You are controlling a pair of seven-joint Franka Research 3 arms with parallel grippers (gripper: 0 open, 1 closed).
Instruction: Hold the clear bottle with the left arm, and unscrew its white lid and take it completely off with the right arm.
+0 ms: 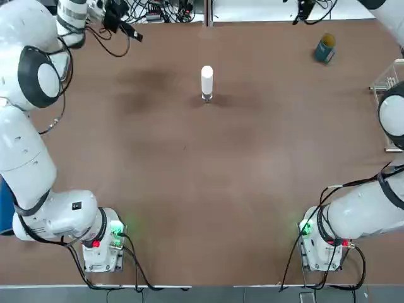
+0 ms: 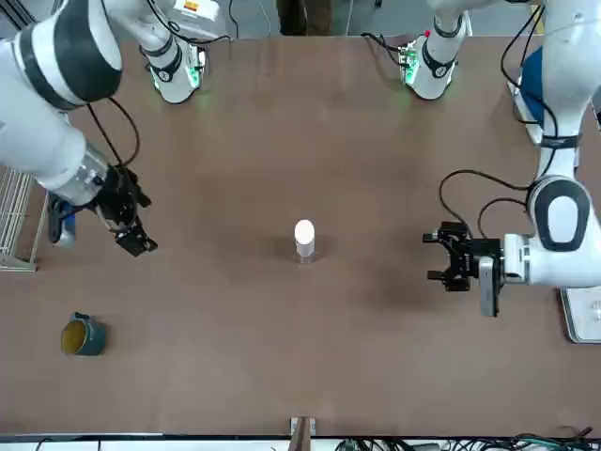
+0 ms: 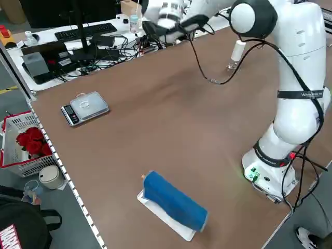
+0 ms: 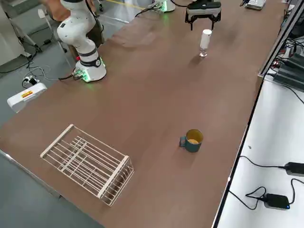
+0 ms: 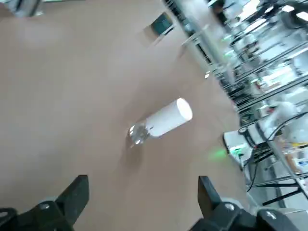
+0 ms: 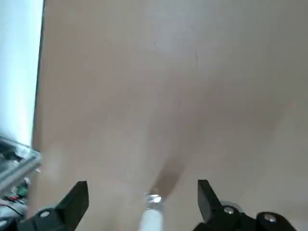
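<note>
I will unscrew the lid to free the clear bottle [image 2: 305,259], so I will next grab the white lid with my right gripper by its round side [image 2: 304,241].
The clear bottle [image 1: 206,96] stands upright in the far middle of the table, with the tall white lid [image 1: 206,78] on top. In the front view the lid [image 2: 303,231] sits above the small vial [image 2: 305,254]. My left gripper [image 2: 433,256] hovers open to the robot's left of the bottle, well apart from it. Its wrist view shows the bottle [image 5: 138,134] and lid [image 5: 169,117] beyond its spread fingers [image 5: 77,195]. My right gripper [image 2: 134,240] hangs open far to the other side. Its wrist view catches the bottle [image 6: 153,198] between its open fingers, at a distance.
A teal mug [image 1: 325,48] stands at the far right corner, and a wire rack [image 4: 88,164] lies at the right edge. A blue roll [image 3: 174,199] and a small scale [image 3: 85,106] lie at the left side. Cables run along the far edge.
</note>
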